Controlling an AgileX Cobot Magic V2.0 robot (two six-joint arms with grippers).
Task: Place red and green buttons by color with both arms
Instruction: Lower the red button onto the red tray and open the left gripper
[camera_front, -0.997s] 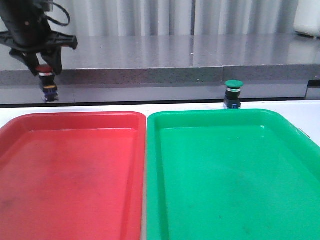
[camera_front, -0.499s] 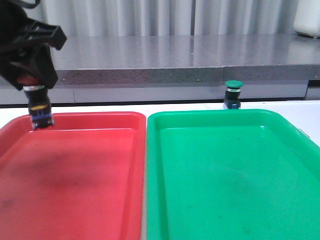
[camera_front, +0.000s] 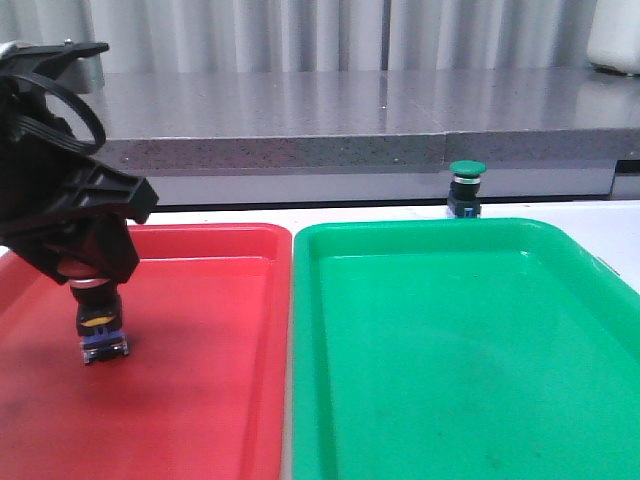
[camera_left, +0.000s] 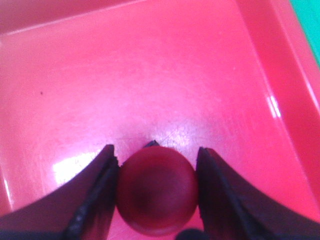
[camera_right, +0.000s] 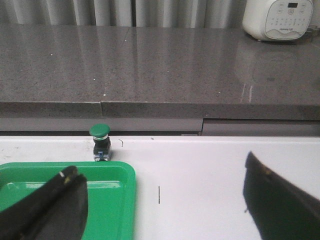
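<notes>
The red button's blue base (camera_front: 105, 347) is at the red tray's bottom inside the tray's rim and the button would stand, so it is time for my left gripper to open.
My left gripper (camera_front: 95, 275) is shut on the red button (camera_front: 101, 325), gripping its dark red cap (camera_left: 156, 190) between both fingers (camera_left: 95, 195). The button hangs upright inside the red tray (camera_front: 200, 350), at its left side. Whether its blue base touches the tray floor (camera_left: 150, 75) I cannot tell. The green button (camera_front: 466, 188) stands upright on the white table just behind the green tray (camera_front: 460, 340). In the right wrist view the green button (camera_right: 100, 142) is beyond the tray's corner (camera_right: 117, 175). My right gripper (camera_right: 162, 200) is open and empty, and out of the front view.
The two trays lie side by side, rims touching, filling the near table. A grey stone ledge (camera_front: 350, 150) runs behind the white table strip. A white appliance (camera_right: 280, 20) sits on it at the far right.
My left gripper has carried the red button down and nearer, from behind the red tray's back rim to low inside the tray. The green button has not moved.
</notes>
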